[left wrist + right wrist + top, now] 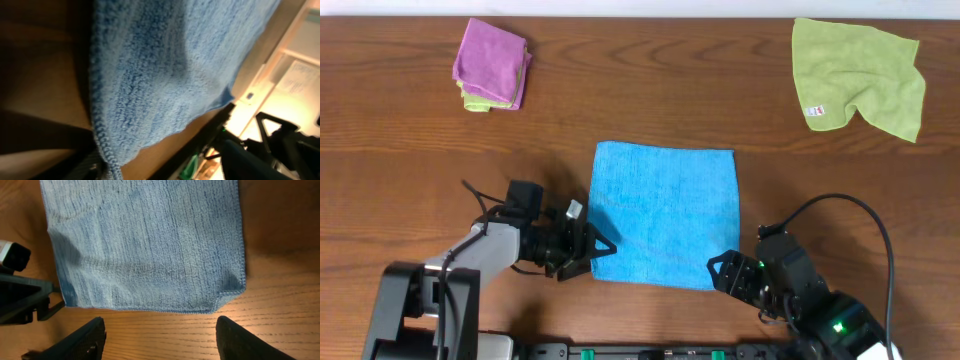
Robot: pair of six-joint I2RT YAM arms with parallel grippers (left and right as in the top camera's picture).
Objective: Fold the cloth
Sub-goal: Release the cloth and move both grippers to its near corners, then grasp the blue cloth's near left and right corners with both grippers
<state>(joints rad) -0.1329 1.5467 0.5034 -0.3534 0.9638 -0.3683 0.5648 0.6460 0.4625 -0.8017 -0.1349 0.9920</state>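
Observation:
The cloth's near edge should be folded over its far edge, so my right gripper needs to grab the sky-blue cloth's free near corner next.
The sky-blue cloth lies spread flat in the middle of the table. My left gripper is at its near-left edge, and the cloth's hem runs down between its fingers, but it is still closing on that edge. The cloth fills about a third of the left wrist view. My right gripper is open and empty, just short of the near-right corner. In the right wrist view its fingers straddle bare wood below the cloth's near edge.
A purple folded cloth lies at the far left, on something yellow-green. A yellow-green cloth with a white tag lies at the far right. The left arm's base is near left and the right arm's cable loops near right.

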